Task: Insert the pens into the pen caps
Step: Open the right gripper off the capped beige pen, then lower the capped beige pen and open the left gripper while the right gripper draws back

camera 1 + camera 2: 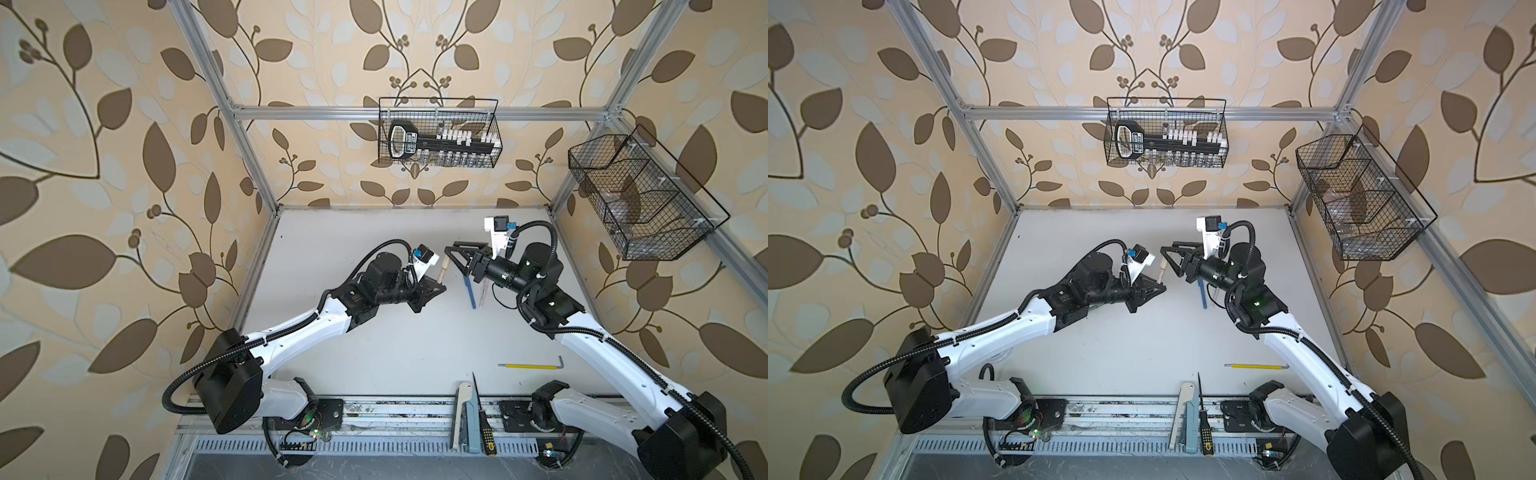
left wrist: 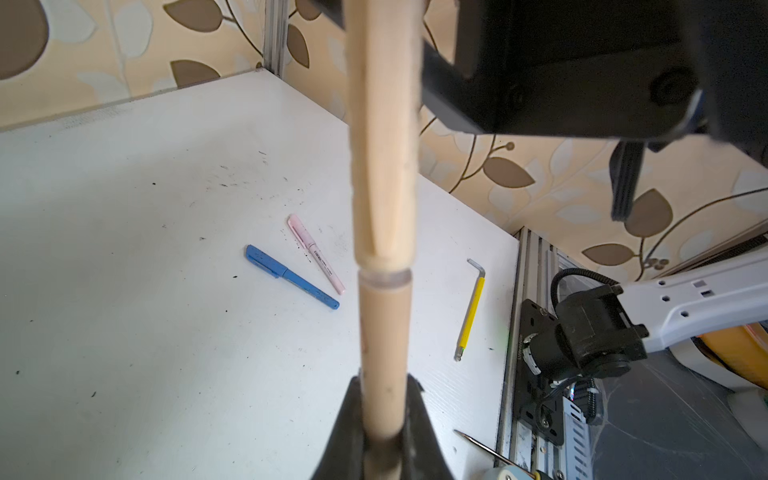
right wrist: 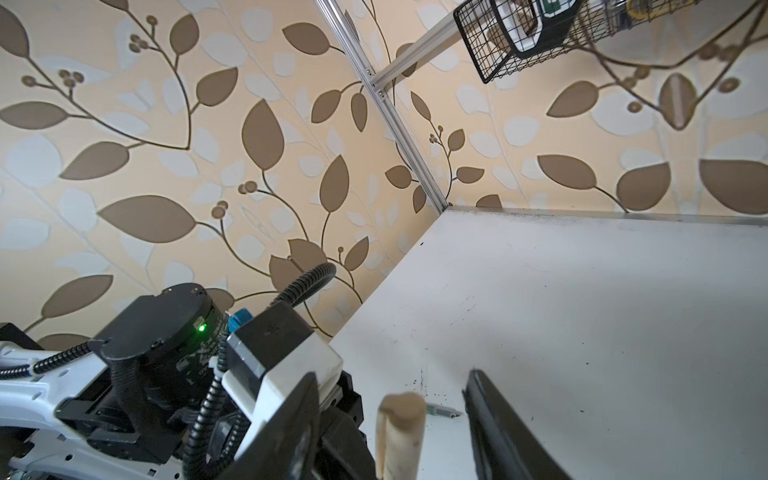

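I will next grab the tan cap (image 2: 382, 145) across its sides with my right gripper, as my left gripper is holding the pen's body, to lay the capped pen on the tabletop.
My left gripper (image 1: 441, 287) (image 2: 383, 380) is shut on the lower barrel of the tan pen (image 1: 443, 269) (image 2: 384, 332). The pen points up toward the right arm. The tan cap (image 2: 382, 145) (image 3: 401, 432) sits on the pen's upper end, clip outward. My right gripper (image 1: 455, 262) (image 3: 391, 386) is open, with a finger on each side of the cap and a gap to both. A blue pen (image 2: 291, 276) (image 1: 471, 293) and a pale pink pen (image 2: 316, 253) lie capped side by side on the table. Past the tan cap, the thin tip end of a dark green pen (image 3: 441, 411) shows on the table.
A yellow hex key (image 1: 530, 365) (image 2: 469, 309) lies near the front right. A black-yellow screwdriver (image 1: 484, 424) and a pale cutter (image 1: 461, 415) rest on the front rail. Wire baskets hang on the back wall (image 1: 438, 133) and the right wall (image 1: 640, 195).
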Robot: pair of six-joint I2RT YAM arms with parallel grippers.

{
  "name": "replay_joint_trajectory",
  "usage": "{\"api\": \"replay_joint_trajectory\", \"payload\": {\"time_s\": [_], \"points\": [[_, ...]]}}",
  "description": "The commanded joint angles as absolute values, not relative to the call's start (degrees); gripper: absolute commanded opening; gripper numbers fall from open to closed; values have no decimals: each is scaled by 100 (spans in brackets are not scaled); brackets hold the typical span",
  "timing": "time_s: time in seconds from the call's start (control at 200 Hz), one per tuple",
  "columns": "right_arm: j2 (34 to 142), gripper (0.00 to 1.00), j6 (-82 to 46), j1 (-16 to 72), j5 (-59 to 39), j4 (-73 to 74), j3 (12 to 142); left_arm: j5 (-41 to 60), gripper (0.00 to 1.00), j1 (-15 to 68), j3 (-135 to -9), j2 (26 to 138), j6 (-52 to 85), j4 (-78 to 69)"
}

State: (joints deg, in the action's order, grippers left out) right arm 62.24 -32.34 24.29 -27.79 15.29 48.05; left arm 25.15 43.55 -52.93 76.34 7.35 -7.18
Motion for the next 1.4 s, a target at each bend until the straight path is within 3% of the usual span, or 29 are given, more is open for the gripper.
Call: {"api": "replay_joint_trajectory", "payload": {"time_s": [0.0,0.46,0.825,1.11,1.394], "points": [[6384,55,-3308,2417,-3165,1384,4989,2681,0,4386,-5520,7553,624,-808],[6552,37,-3370,2364,-3234,1403,5133,2668,0,4386,-5539,7595,606,-817],[6642,0,-3495,2393,-3408,1371,5064,2354,0,4377,-5779,7683,689,-1138],[6724,0,-3495,2451,-3554,1028,4845,2145,0,4205,-6320,7720,194,-1574],[6928,0,-3400,2729,-3629,642,4480,2548,0,3221,-6720,7734,461,-2380]]}}
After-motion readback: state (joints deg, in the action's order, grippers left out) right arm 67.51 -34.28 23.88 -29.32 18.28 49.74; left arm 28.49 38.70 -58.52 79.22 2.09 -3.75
